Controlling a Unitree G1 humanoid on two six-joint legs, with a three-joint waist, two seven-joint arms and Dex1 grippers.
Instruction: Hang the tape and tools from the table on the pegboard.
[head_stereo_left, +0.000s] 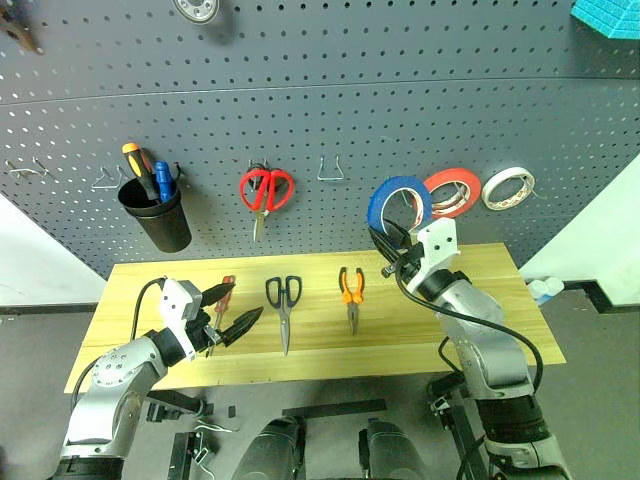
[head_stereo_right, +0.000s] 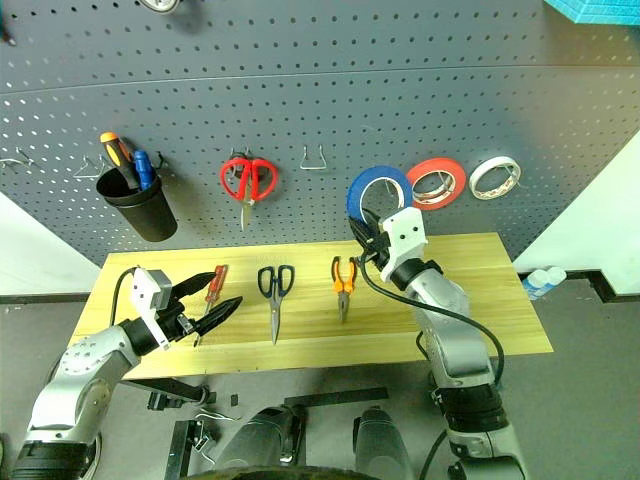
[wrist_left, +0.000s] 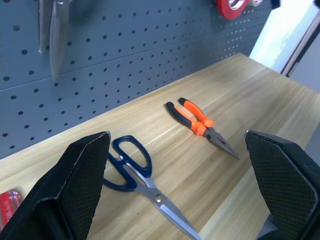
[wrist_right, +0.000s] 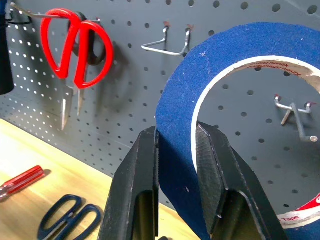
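The blue tape's pale core (head_stereo_left: 400, 205) is in front of the hook, so the robot's right gripper needs to move the tape about 6 cm toward the pegboard and about 2 cm down, onto the hook, before letting it go.
My right gripper (head_stereo_left: 386, 244) is shut on the lower rim of the blue tape (head_stereo_left: 398, 200), holding the ring upright just in front of the pegboard (head_stereo_left: 330, 100). Through the tape's pale core a bare metal hook (wrist_right: 295, 117) shows. The dark-handled scissors (head_stereo_left: 284, 305) and the orange-and-black pliers (head_stereo_left: 350, 290) lie on the table (head_stereo_left: 480, 300). The red-handled screwdriver (head_stereo_right: 214, 284) lies at the left, partly behind my left gripper (head_stereo_left: 235, 310). That gripper hovers open and level well above the tabletop, holding nothing.
Hanging on the pegboard are red-handled scissors (head_stereo_left: 266, 190), a black cup (head_stereo_left: 156, 215) with screwdrivers, a red-orange roll (head_stereo_left: 452, 190) and a white roll (head_stereo_left: 508, 187). An empty wire hook (head_stereo_left: 332, 168) sits between the red scissors and the blue tape.
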